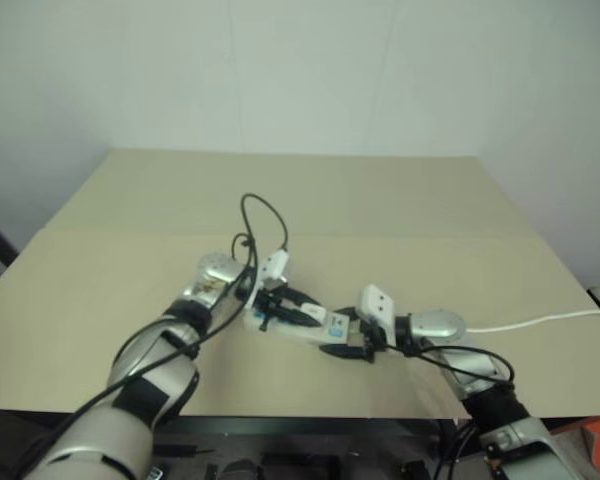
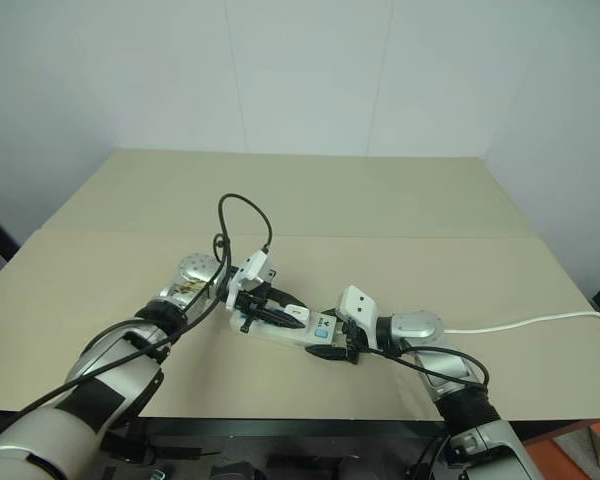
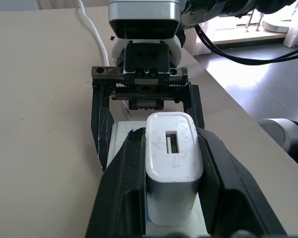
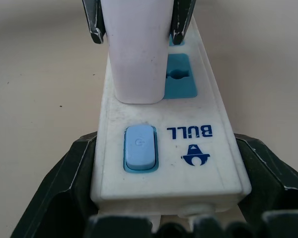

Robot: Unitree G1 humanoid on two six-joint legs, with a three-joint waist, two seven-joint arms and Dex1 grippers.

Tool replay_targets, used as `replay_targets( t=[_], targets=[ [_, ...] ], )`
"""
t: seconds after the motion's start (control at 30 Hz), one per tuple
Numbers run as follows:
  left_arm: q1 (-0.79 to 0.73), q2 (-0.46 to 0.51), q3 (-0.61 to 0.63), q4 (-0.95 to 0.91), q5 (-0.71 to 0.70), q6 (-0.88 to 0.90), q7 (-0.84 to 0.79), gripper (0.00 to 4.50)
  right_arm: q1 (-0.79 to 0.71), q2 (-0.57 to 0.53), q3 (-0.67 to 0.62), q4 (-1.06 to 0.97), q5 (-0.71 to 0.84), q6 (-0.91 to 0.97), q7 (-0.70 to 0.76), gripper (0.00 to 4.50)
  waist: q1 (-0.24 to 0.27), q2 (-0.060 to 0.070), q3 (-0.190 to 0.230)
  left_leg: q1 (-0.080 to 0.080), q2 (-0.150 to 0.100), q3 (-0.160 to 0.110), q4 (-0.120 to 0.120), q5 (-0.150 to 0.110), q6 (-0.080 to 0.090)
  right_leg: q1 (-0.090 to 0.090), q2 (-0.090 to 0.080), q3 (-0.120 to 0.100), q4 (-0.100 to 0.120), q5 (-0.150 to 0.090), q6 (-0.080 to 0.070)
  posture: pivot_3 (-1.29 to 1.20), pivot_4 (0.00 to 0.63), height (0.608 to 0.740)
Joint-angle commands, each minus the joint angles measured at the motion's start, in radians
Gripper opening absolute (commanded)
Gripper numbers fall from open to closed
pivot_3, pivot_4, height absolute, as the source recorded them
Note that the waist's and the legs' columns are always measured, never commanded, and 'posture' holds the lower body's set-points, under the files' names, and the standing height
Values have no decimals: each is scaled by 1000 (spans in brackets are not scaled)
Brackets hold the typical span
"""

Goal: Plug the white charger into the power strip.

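The white charger's base is against the power strip's top, so my left gripper should open and release it now.
The white charger [image 3: 171, 168] is a small rounded block with a slot in its end face, and my left gripper [image 3: 171, 144] is shut on its two sides. It stands upright on the power strip [image 4: 188, 163], with its base against the strip's face next to a blue socket panel [image 4: 180, 77]. Its prongs are hidden. The strip's end has a light blue switch [image 4: 139, 147] and blue lettering. My right gripper [image 4: 166, 144] is shut across that end, one black finger on each long side. Both grippers meet near the table's front middle, left gripper [image 1: 295, 310] facing right gripper [image 1: 345, 342].
The strip's thin white cord [image 1: 540, 322] runs right across the tan table [image 1: 300, 190] toward its right edge. A black cable loop [image 1: 265, 215] arches above my left wrist. The table's front edge lies just below both arms. A white wall stands behind.
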Motion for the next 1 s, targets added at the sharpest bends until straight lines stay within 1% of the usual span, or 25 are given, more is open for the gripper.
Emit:
replay_targets(
  t=[0.03,0.07,0.1,0.2,0.33,0.37,0.47,0.6,0.67,0.7,0.87,0.93,1.0],
  targets=[
    [54,38,34,138,118,25,-1,1366,-3,-15,3,-11,1,-9,25,3414,0,1,-1,0,0,0,0,0,0,0,0,0,0,0,1,0,150,740],
    [53,32,63,140,114,26,-1,1730,-4,-14,4,-8,1,-12,24,3414,-1,1,-1,1,0,0,0,0,0,0,0,0,0,0,1,0,150,740],
    [50,27,88,142,115,28,-1,1990,-6,-13,4,-5,0,-13,24,3414,-5,1,-1,1,0,0,0,0,0,0,0,0,0,0,1,0,150,740],
    [46,20,137,145,143,30,-1,2980,-13,-11,6,6,0,-17,25,3414,-5,1,-1,-1,1,0,0,0,0,-2,1,0,0,0,0,0,150,740],
    [42,31,174,128,161,33,-1,4265,-27,-10,4,32,-3,-30,27,3414,-6,1,-1,-1,0,0,0,0,0,-2,1,1,0,0,0,0,150,740],
    [41,34,178,122,162,36,-1,4476,-29,-10,4,37,-3,-33,28,3414,-6,1,-1,-1,0,0,0,0,0,-2,1,0,0,0,0,0,150,740],
    [39,54,189,95,139,49,-1,4476,-35,-10,5,49,-5,-42,29,3414,-6,1,-1,-2,1,0,0,0,0,-2,1,0,0,0,0,0,150,740],
    [38,132,198,3,58,92,-1,4476,-45,-9,-19,62,-11,-78,-8,3414,-9,1,1,-4,1,0,0,0,0,-5,1,0,0,0,0,0,150,740],
    [46,177,208,-34,23,104,-1,4500,-43,-32,-32,49,-1,-88,9,4135,-7,1,4,-5,1,0,0,0,0,-6,1,0,0,1,-1,0,150,740],
    [49,192,209,-47,9,110,-1,4500,-42,-41,-35,44,4,-89,20,4411,-6,1,5,-5,1,0,0,0,0,-6,1,0,0,1,-1,0,150,740],
    [104,353,226,-157,-89,166,-1,4500,-3,-153,-115,-73,77,-55,77,4463,-3,1,10,-9,1,0,0,0,1,-9,0,0,-1,2,-4,0,150,740],
    [141,417,230,-204,-112,177,-1,4500,36,-214,-155,-142,108,-38,98,4463,-3,1,11,-10,1,0,0,-1,1,-9,0,-1,-1,2,-4,0,150,740],
    [198,498,231,-265,-137,187,-1,4500,105,-303,-221,-236,165,1,140,4463,-2,1,11,-10,1,0,-1,-2,2,-9,0,-1,-2,2,-4,0,150,740]
  ],
)
